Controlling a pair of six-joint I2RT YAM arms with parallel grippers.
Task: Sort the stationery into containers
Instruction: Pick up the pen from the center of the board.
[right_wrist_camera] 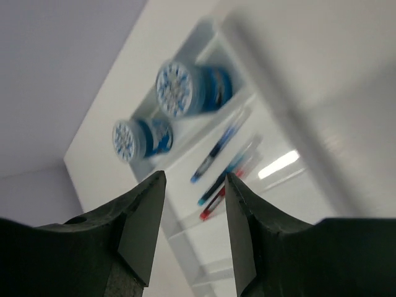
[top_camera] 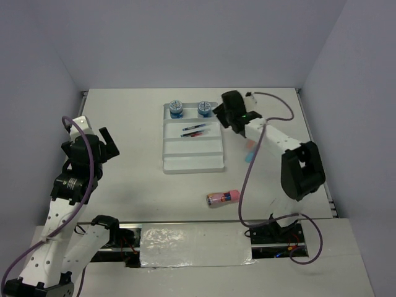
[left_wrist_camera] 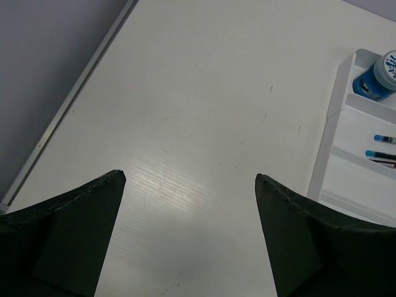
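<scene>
I should next grab the orange marker by its middle with my right gripper, so both its ends stay free to settle into the tray's section.
The white four-compartment tray lies at mid-table. Two blue tubs stand in its far compartment. Thin blue and red pens lie in the second one. My right gripper hovers at the tray's far right corner, open and empty. Its wrist view shows the tubs and the pens beyond the open gripper. An orange marker and a light-blue marker lie under the right arm. A pink-red tube lies on the table near the front. My left gripper is open and empty over bare table.
The left wrist view catches the tray's left rim, one tub and pen tips. The table's left edge meets the wall. Purple cables run along both arms. The tray's two near compartments hold nothing.
</scene>
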